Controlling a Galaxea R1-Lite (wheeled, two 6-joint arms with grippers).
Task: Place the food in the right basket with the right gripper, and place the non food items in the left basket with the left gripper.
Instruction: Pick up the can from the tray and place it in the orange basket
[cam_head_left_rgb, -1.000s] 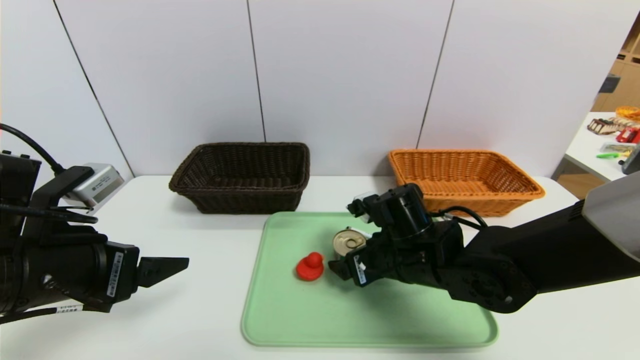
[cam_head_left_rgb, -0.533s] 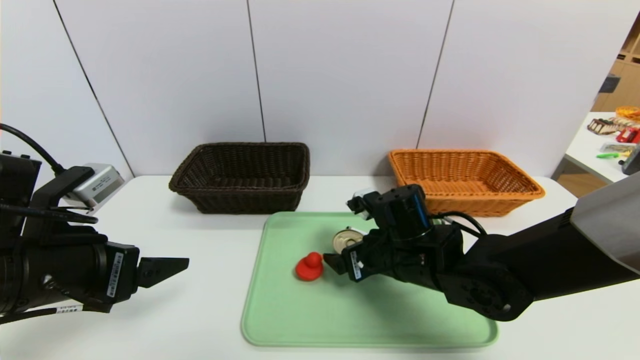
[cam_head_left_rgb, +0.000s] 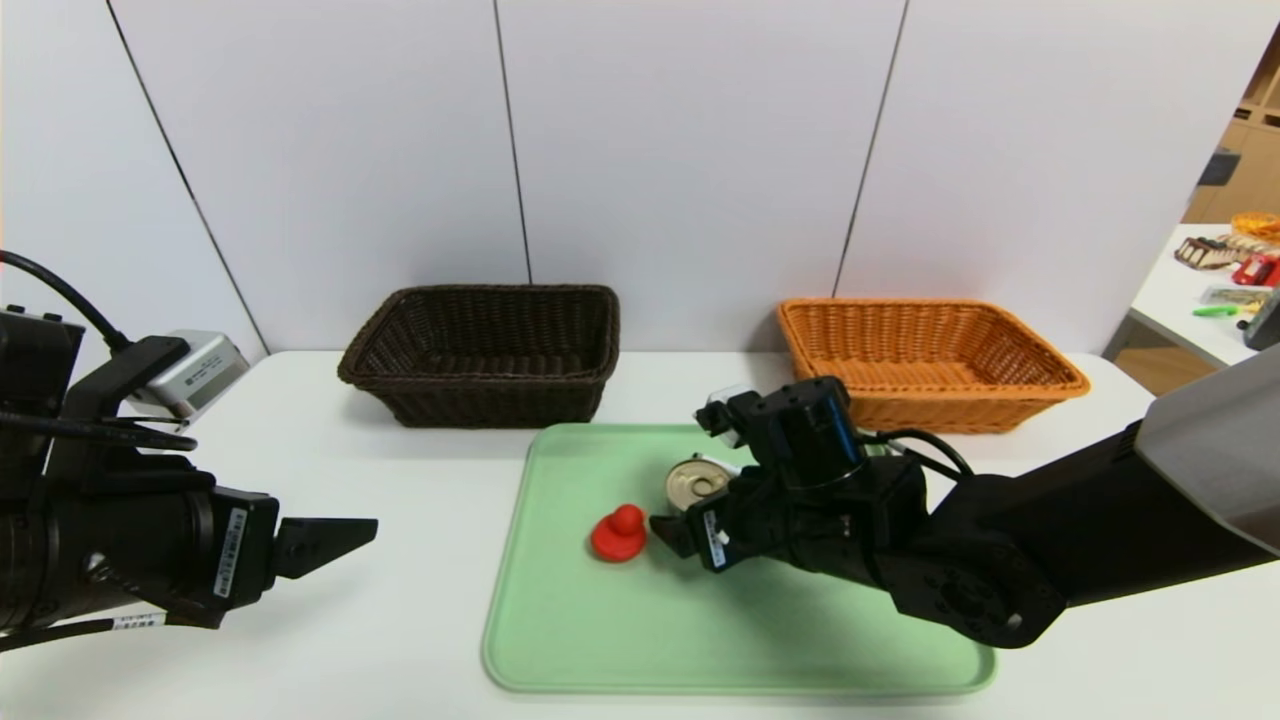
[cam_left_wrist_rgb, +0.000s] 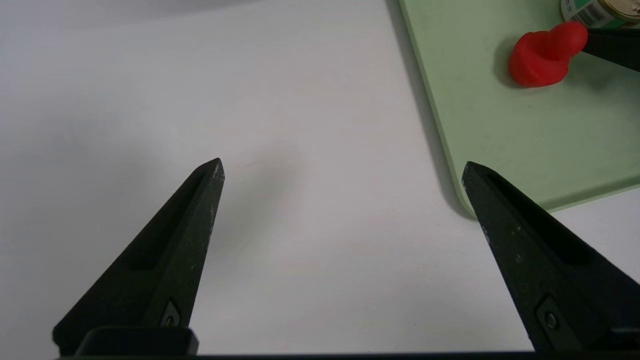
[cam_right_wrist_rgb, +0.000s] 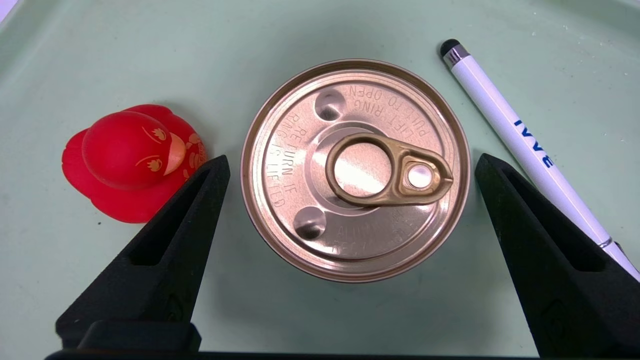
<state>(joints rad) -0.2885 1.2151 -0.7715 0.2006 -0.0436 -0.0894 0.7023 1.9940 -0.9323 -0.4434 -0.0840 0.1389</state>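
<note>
The tin can (cam_head_left_rgb: 697, 482) (cam_right_wrist_rgb: 355, 170) is between my right gripper's fingers above the green tray, so I need to close my right gripper on it.
The tin can (cam_right_wrist_rgb: 355, 170) with its gold pull-tab lid stands upright on the green tray (cam_head_left_rgb: 700, 630). My right gripper (cam_right_wrist_rgb: 351, 157) hangs over it, open, one finger on each side and neither touching. The red duck (cam_right_wrist_rgb: 131, 162) sits just outside one finger, and the white pen (cam_right_wrist_rgb: 520, 140) lies just outside the other. In the head view the can (cam_head_left_rgb: 697, 482) and duck (cam_head_left_rgb: 618, 533) show, while the pen is mostly hidden behind the right arm, its end showing beside the can. My left gripper (cam_left_wrist_rgb: 342, 167) is open and empty above the bare table, left of the tray.
The dark brown basket (cam_head_left_rgb: 500, 290) stands at the back behind the tray's left corner, the orange basket (cam_head_left_rgb: 1060, 375) at the back right. The small grey box (cam_head_left_rgb: 190, 370) at the far left is my left arm's wrist camera. A side table with clutter (cam_head_left_rgb: 1230, 270) is at the right.
The right gripper shifted slightly left toward the duck, then eased back a little, staying over the can. The left arm has not moved.
</note>
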